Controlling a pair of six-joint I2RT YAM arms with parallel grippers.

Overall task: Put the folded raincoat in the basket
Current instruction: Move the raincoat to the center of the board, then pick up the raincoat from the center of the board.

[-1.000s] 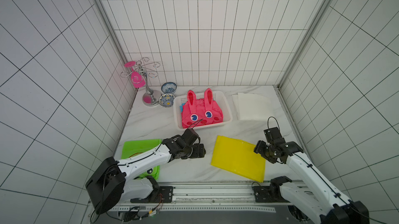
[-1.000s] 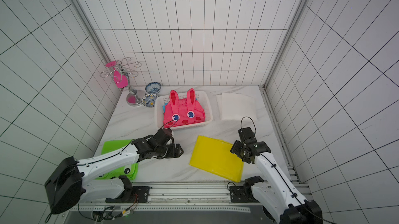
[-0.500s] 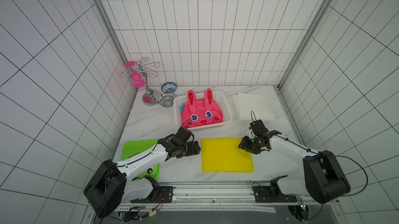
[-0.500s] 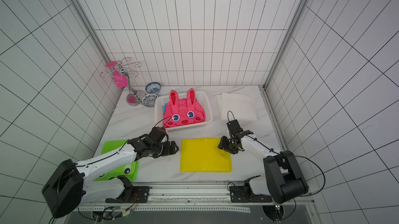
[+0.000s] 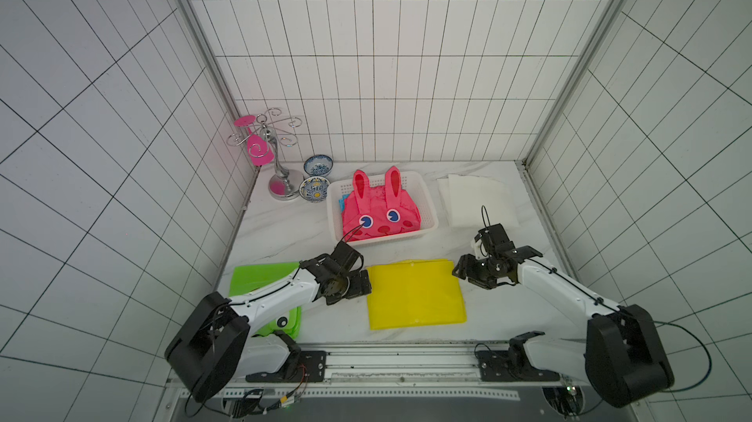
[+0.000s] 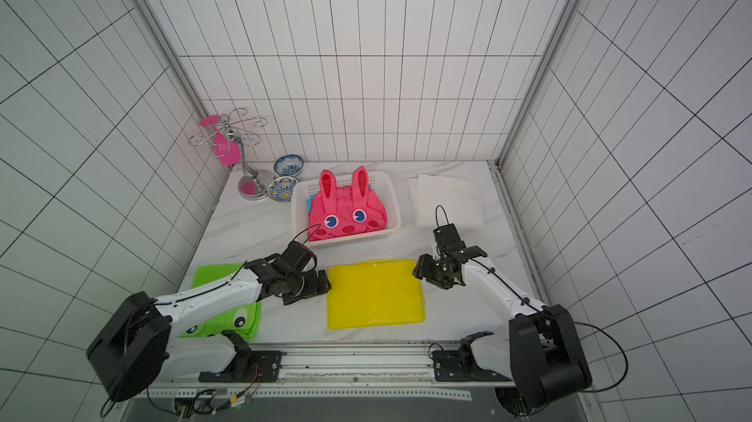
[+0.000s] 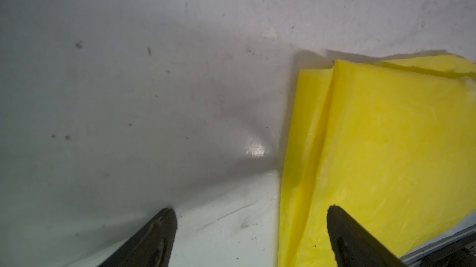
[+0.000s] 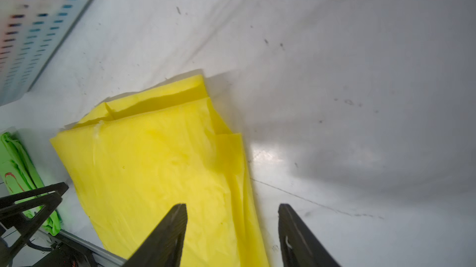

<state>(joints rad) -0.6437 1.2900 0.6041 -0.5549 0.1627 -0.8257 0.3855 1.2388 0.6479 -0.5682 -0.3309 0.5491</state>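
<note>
My left gripper picks up the folded raincoat by its side edge next, opposite my right gripper, to lay the raincoat still folded in the basket [image 5: 428, 200].
The folded yellow raincoat [image 5: 415, 296] [image 6: 374, 296] lies flat near the table's front edge. My left gripper [image 5: 364, 283] [image 7: 251, 209] is open at its left edge, with one finger over the yellow plastic and the other over bare table. At the far right corner my right gripper [image 5: 460, 273] [image 8: 231, 205] is also open and straddles the edge the same way. Neither holds anything. The white basket [image 5: 428, 200] [image 6: 394, 200] stands behind, with a pink bunny raincoat [image 5: 380, 212] filling most of it.
A green frog raincoat [image 5: 260, 277] lies under my left arm at the front left. Folded white cloth [image 5: 476, 200] sits at the back right. Two patterned bowls [image 5: 314, 189] and a chrome stand [image 5: 280, 171] with one pink glass occupy the back left corner.
The yellow raincoat has turned from skewed to square with the table's front edge. My right arm swung in from the front right to its right far corner. The left gripper shifted slightly left.
</note>
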